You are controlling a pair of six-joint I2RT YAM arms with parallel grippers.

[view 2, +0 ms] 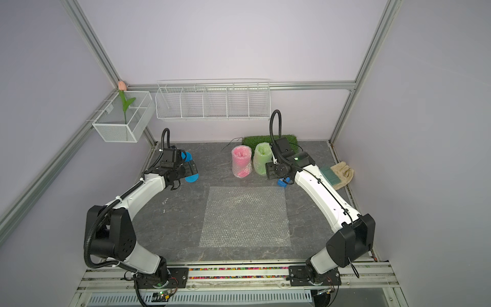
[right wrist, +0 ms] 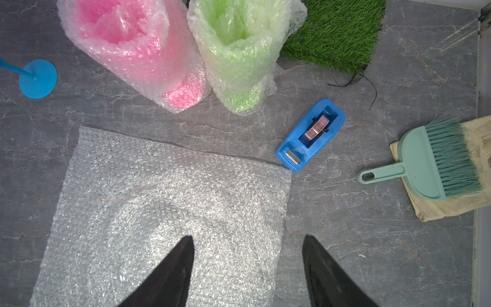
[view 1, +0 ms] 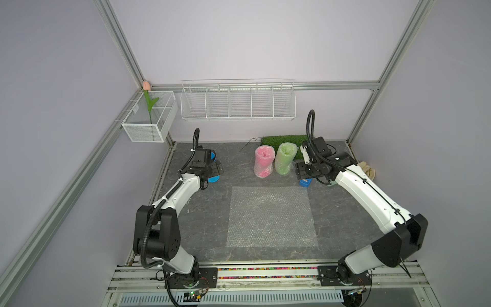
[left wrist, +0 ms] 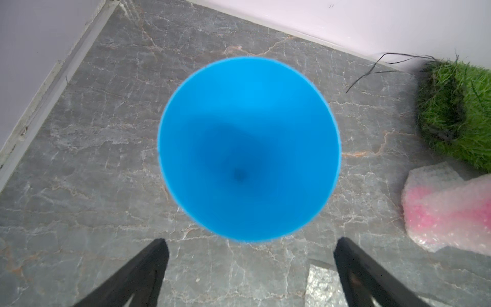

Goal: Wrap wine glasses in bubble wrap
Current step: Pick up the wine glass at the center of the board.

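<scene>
I will use my left gripper to grab the blue wine glass (left wrist: 248,148) by its bowl near the glass's rim, so the glass's stem and foot stay free.
A blue wine glass (left wrist: 248,148) stands upright at the left of the table, unwrapped, its foot (view 1: 214,179) showing below my left gripper (view 1: 216,168). That gripper (left wrist: 251,244) hovers over the bowl, open and holding nothing. The pink wine glass (view 1: 263,162) and the green wine glass (view 1: 285,158) stand at the back, each rolled in bubble wrap. A flat sheet of bubble wrap (view 1: 271,216) lies in the middle. My right gripper (right wrist: 248,239) is open and empty above that sheet's far right corner, close to the green glass (right wrist: 236,53).
A blue tape dispenser (right wrist: 310,134) sits at the sheet's far right corner. A mint brush and dustpan (right wrist: 430,162) lie on a cloth (view 2: 345,171) by the right wall. A grass mat (view 1: 284,139) lies at the back. Wire baskets (view 1: 237,102) hang on the wall.
</scene>
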